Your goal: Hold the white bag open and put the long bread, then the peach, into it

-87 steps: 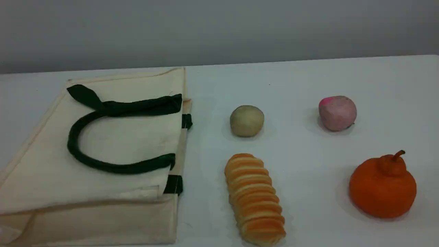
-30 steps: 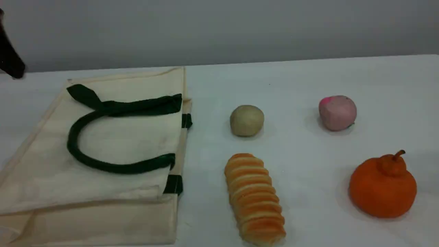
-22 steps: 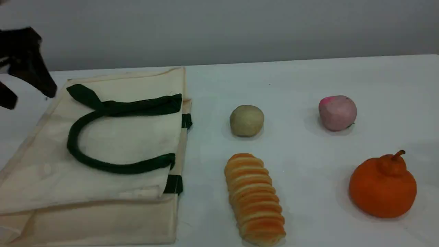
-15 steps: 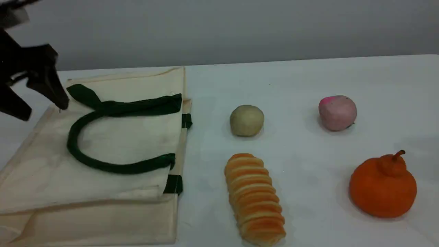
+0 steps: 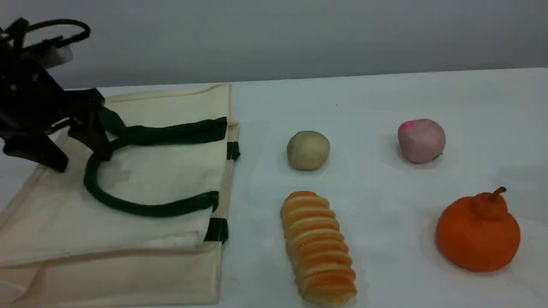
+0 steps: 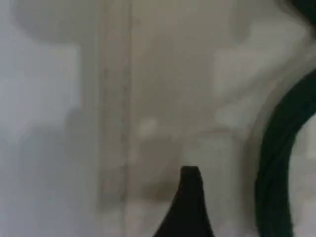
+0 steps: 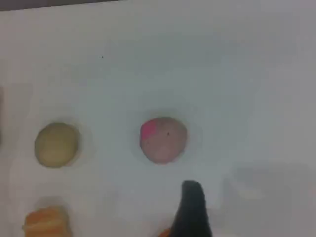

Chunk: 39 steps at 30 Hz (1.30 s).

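Note:
The green handle should be grabbed next by its bend (image 5: 91, 176) with my left gripper, to hold the white bag (image 5: 162, 171) open for the long bread.
The white bag (image 5: 162, 171) lies flat on the left of the table, its dark green handle (image 5: 141, 209) looped on top. My left gripper (image 5: 81, 161) hovers open over the bag's far left part, one finger beside the handle's bend. In the left wrist view a dark fingertip (image 6: 188, 197) hangs above the cream bag (image 6: 163, 98), with the handle (image 6: 276, 163) to its right. The long bread (image 5: 317, 248) lies right of the bag. The peach (image 5: 421, 141) sits far right. The right wrist view looks down on the peach (image 7: 163, 139) beyond its fingertip (image 7: 192, 205), which holds nothing.
A beige ball (image 5: 308, 150) sits behind the bread, and a large orange stemmed fruit (image 5: 477, 233) stands at the front right. The right wrist view also shows the ball (image 7: 57, 144) and the bread's end (image 7: 47, 222). The right arm is outside the scene view.
My left arm has come in from the upper left and moved down and right over the bag, up to the handle. The bag and the foods have not moved.

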Motion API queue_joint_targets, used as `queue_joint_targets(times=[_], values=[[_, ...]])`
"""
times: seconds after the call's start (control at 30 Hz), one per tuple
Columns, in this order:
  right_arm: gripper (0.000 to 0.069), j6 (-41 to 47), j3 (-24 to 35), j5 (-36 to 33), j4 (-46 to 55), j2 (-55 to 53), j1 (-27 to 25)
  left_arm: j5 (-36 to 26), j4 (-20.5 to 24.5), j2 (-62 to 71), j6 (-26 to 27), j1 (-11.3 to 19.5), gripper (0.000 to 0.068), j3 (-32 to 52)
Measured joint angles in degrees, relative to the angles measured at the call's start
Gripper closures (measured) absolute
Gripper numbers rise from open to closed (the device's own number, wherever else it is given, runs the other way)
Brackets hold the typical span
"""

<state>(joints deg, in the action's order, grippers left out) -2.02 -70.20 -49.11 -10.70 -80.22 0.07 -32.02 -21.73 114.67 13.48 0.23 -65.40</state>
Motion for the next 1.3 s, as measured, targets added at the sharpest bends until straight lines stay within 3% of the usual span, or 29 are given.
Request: queue_joint_targets(times=[0.3, 0.73, 0.9, 1.17, 1.3], values=[[0.0164, 0.0, 0.0, -0.6, 0.3, 0.0, 0.0, 2.7, -1.3, 1.2, 0.9, -2.2, 0.0114, 0.0], [0.0164, 0.0, 0.0, -1.1, 0.4, 0.0, 0.0, 3.0, -1.4, 3.6, 0.8, -2.2, 0.0127, 0.0], [0.0164, 0.0, 0.0, -1.1, 0.4, 0.0, 0.0, 3.0, -0.9, 3.6, 1.2, -2.2, 0.0256, 0.0], [0.0164, 0.0, 0.0, -1.2, 0.4, 0.0, 0.0, 3.1, -0.9, 3.6, 1.2, -2.2, 0.0568, 0.0], [0.0164, 0.0, 0.0, -1.5, 0.4, 0.0, 0.0, 2.8, -1.1, 3.3, 1.2, -2.2, 0.0591, -0.3]])
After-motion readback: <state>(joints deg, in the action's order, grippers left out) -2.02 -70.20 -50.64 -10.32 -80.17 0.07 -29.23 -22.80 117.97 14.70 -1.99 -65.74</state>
